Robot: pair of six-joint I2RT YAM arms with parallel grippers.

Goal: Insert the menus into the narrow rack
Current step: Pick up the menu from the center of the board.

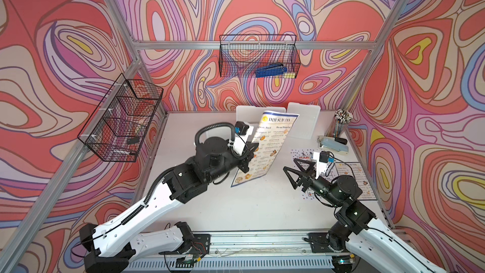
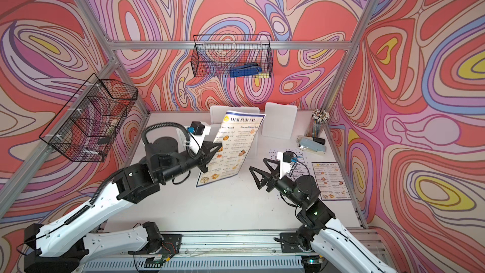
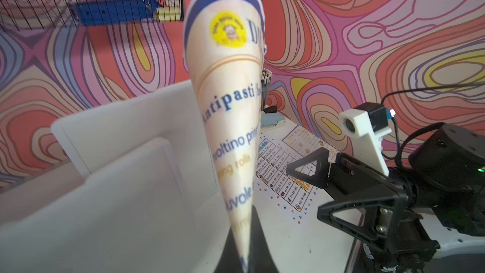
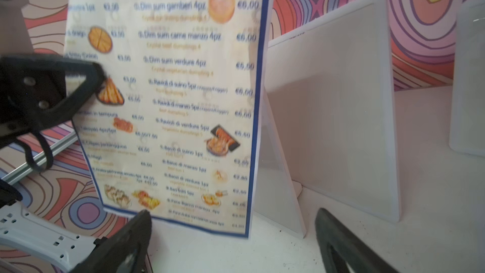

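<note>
The menu's free side edge is opposite my left gripper, so my right gripper should next grab it to insert the menu, keeping its lower edge clear.
My left gripper is shut on the left edge of a large blue-bordered "DIM SUM INN" menu, which it holds upright above the table; the sheet curls in the left wrist view. To its right my right gripper is open and clear of the sheet, whose lower edge hangs just beyond its fingertips. A smaller blue-bordered menu and a white dotted-border menu lie flat at the right, partly under the right arm. A narrow black wire rack with dividers hangs on the left wall.
Two white upright stands are at the table's back, just behind the held menu. A pencil cup and a grey stapler sit back right. A wire basket with a blue stapler hangs on the back wall.
</note>
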